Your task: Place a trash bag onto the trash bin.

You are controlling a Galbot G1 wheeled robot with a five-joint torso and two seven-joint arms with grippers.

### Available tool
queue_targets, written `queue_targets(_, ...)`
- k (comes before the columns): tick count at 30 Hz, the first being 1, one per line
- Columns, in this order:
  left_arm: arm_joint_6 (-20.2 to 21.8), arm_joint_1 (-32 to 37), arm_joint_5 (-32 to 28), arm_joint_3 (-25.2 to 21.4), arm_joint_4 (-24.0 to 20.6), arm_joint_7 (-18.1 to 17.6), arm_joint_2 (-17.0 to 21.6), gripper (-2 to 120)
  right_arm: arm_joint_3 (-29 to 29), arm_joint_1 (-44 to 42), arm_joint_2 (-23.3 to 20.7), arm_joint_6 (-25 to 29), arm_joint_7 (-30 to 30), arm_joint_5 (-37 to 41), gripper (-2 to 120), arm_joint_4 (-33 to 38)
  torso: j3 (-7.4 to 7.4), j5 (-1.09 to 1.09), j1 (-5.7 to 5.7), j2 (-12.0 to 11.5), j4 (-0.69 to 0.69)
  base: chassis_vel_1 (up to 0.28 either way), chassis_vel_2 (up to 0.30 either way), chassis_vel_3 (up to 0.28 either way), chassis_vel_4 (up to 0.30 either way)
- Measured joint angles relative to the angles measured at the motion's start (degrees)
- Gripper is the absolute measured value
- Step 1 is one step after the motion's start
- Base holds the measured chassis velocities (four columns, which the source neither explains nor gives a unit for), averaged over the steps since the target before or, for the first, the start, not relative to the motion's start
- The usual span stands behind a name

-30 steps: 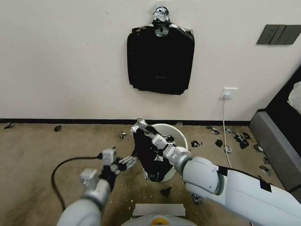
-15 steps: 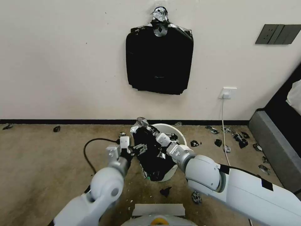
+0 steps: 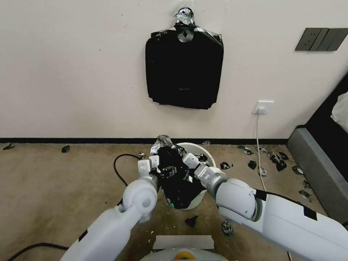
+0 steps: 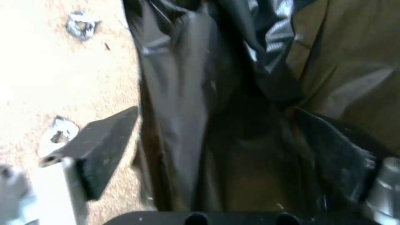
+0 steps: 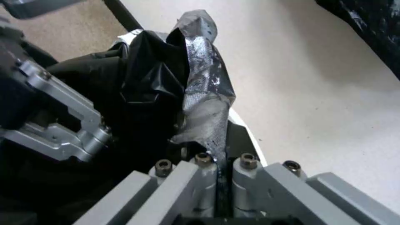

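I should pinch the upright fold at the bag's edge next with my left gripper, because the bag's slack body sags into the bin.
The trash bin, round and cream-white, stands on the carpet by the wall. The black glossy trash bag hangs crumpled over its near side. My right gripper is shut on the bag's top edge, where silver tape sticks up, above the bin's rim. In the right wrist view its fingers pinch the bag. My left gripper reaches into the bag from the left, just below the right one. In the left wrist view it is open, with folds of the bag between its dark pads.
A flat stack of black bags hangs taped to the wall above. Small black scraps litter the carpet to the right, and one lies near my base. A white cable drops from a socket. Grey furniture stands at the right.
My left arm has swung in from the left and forward, bringing its gripper against the bag. The right gripper has kept its hold at nearly the same spot.
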Motion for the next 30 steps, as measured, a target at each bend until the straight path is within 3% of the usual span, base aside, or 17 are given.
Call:
queue_targets(3, 0.75, -0.5, -0.71, 0.37, 0.53, -0.94, -0.35, 86, 0.18, -0.1, 0.0, 0.07, 0.02, 0.0, 0, -0.09, 0.0, 0.0, 0.0, 0.0, 0.0, 0.0, 0.0, 0.0, 0.0)
queue_targets(7, 1.86, -1.66, -1.62, 1.31, 1.82, -3.49, -0.72, 64, 0.7, -0.53, -0.37, 0.45, 0.03, 0.0, 0, -0.16, -0.01, 0.02, 0.0, 0.0, 0.0, 0.0, 0.0, 0.0, 0.0)
queue_targets(11, 2.04, -2.1, -2.57, 1.59, 2.03, -4.5, -0.36, 53, 0.8, -0.8, -0.57, 0.89, 0.03, 0.0, 0, -0.37, -0.01, 0.02, 0.0, 0.0, 0.01, 0.0, 0.0, 0.0, 0.0)
queue_targets(17, 2.04, -2.5, -2.85, 1.89, 2.42, -4.88, -0.24, 34, 0.82, -1.1, -0.61, 1.04, 0.03, 0.0, 0, -0.42, -0.01, 0.02, 0.0, 0.0, 0.01, 0.0, 0.0, 0.0, 0.0)
queue_targets(23, 1.68, -2.69, -3.11, 1.99, 2.98, -5.48, -0.33, 7, 1.05, -1.26, -0.69, 1.23, 0.02, 0.0, 0, -0.58, -0.01, 0.02, 0.0, 0.0, 0.01, 0.0, 0.0, 0.0, 0.0)
queue_targets(30, 1.06, -2.81, -4.25, 1.86, 3.03, -5.9, -0.07, 5, 1.13, -1.38, -0.67, 1.31, 0.06, -0.01, 0, -0.58, -0.01, -0.02, 0.0, 0.01, 0.0, 0.0, 0.0, 0.0, 0.0)
